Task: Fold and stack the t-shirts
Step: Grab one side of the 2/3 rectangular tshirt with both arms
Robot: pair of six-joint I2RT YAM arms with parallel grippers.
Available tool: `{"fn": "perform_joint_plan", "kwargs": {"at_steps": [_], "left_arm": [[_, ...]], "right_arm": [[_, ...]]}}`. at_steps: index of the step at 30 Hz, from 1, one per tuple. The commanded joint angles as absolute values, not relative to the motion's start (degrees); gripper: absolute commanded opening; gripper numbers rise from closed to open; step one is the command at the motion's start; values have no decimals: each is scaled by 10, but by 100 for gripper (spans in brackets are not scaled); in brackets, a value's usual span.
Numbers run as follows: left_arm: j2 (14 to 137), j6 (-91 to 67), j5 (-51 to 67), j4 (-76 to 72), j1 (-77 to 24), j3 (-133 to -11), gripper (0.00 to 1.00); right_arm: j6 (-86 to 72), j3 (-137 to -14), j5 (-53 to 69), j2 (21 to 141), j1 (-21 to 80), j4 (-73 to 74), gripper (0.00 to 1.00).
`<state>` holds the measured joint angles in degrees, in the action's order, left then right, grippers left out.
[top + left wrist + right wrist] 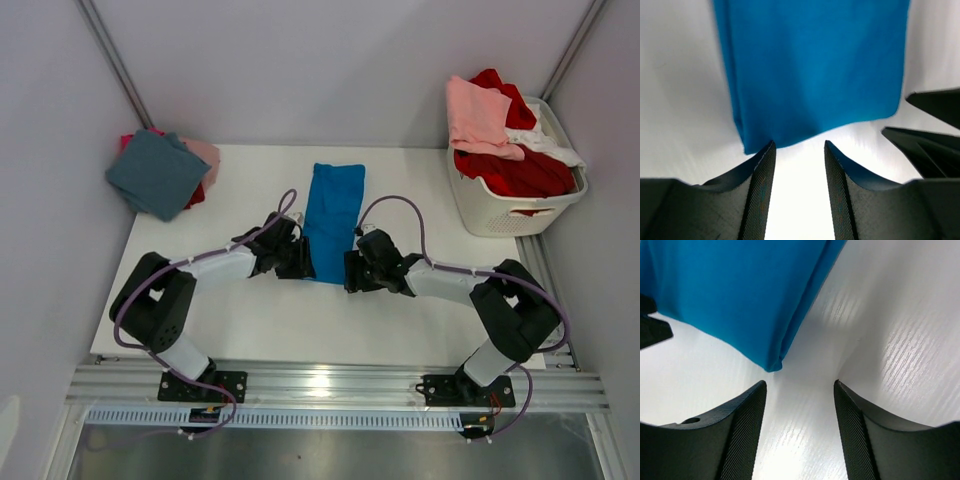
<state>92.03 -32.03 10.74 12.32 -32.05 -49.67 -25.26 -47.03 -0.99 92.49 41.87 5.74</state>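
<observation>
The t-shirt's near end has to fold over evenly, so the robot's left gripper will next take the blue t-shirt's near corner (312,277) (754,144), opposite the right gripper's corner.
A bright blue t-shirt (333,213) lies folded into a long strip in the middle of the white table (250,320). My left gripper (302,262) is open and empty at the strip's near left corner (760,142). My right gripper (350,272) is open and empty at its near right corner (772,365). Both sit low over the table, just short of the cloth. A dusty teal t-shirt (157,172) lies folded on pink and red cloth at the back left. Pale pink (478,112), red (515,170) and white t-shirts fill the basket.
The white slatted laundry basket (500,213) stands at the back right, on the table's corner. The folded pile sits at the table's back left corner. Grey walls close in on both sides and behind. The right gripper's fingers show at the edge of the left wrist view (935,125).
</observation>
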Motion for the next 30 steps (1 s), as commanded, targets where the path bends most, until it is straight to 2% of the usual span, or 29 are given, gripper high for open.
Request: {"fn": "perform_joint_plan", "kwargs": {"at_steps": [1, 5, 11, 17, 27, 30], "left_arm": [[892, -338, 44, 124, -318, -494, 48], [897, -328, 8, 160, -313, -514, 50], [860, -324, 30, 157, -276, -504, 54], [886, -318, 44, 149, -275, -509, 54], [929, -325, 76, 124, -276, -508, 53], [936, -331, 85, 115, -276, -505, 53]], "right_arm": [[-265, -454, 19, 903, 419, 20, 61], [-278, -443, 53, 903, 414, 7, 62], [-301, -436, 98, 904, 395, -46, 64], [-333, -426, 124, 928, 367, -88, 65], [-366, -427, 144, 976, 364, -127, 61], [-377, -426, 149, 990, 364, -141, 57]]}}
